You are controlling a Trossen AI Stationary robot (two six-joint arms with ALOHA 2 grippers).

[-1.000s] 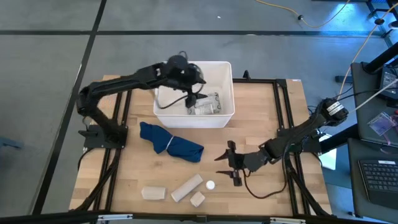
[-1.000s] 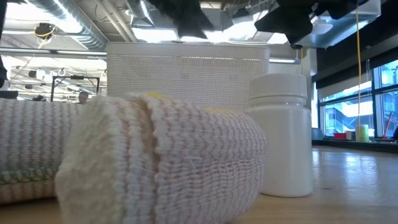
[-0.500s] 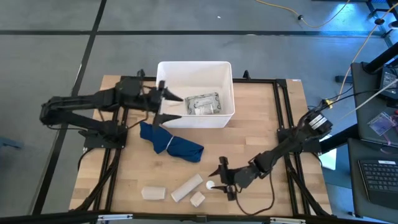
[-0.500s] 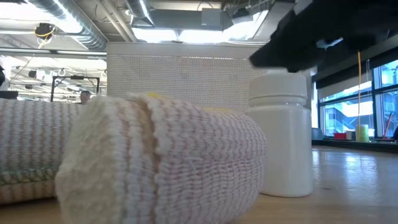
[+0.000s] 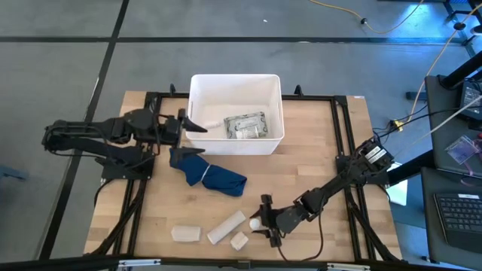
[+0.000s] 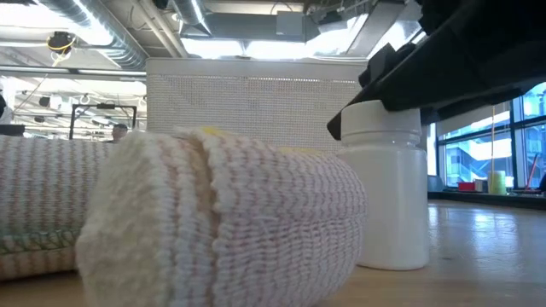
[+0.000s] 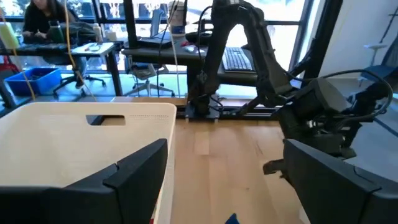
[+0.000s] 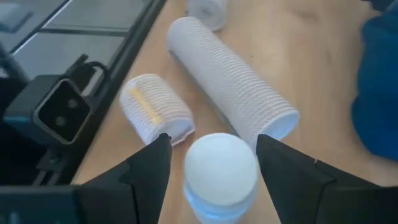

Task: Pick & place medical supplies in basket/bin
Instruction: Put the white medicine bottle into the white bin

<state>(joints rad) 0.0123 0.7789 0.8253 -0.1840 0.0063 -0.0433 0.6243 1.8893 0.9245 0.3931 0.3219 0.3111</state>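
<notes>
The white vial's cap (image 5: 255, 223) (image 8: 221, 168) is between both fingers and level with them, so my right gripper should close on the cap.
The white bin (image 5: 236, 84) stands at the table's far middle with a grey dotted packet (image 5: 245, 126) lying on its floor. My left gripper (image 5: 192, 138) hangs open just outside the bin's left wall (image 7: 81, 143), holding nothing. Near the front edge a small white vial (image 8: 221, 174) stands upright on the wood. My right gripper (image 8: 214, 165) is open, slanting down over the vial (image 5: 254, 223) with a finger on each side of its cap. Beige bandage rolls (image 5: 226, 226) (image 5: 186, 234) (image 5: 239, 241) lie left of the vial.
A dark blue cloth (image 5: 207, 172) lies crumpled between the bin and the bandage rolls. Black frame rails (image 5: 343, 135) run along the table's sides. A small camera block (image 8: 59, 112) sits at the front edge beside the short roll (image 8: 155, 112).
My left gripper has drawn back from over the packet inside the bin toward the table's left edge, and now sits outside the bin's left wall. My right gripper has come down and toward the near edge until its fingers flank the white vial. The supplies have stayed put.
</notes>
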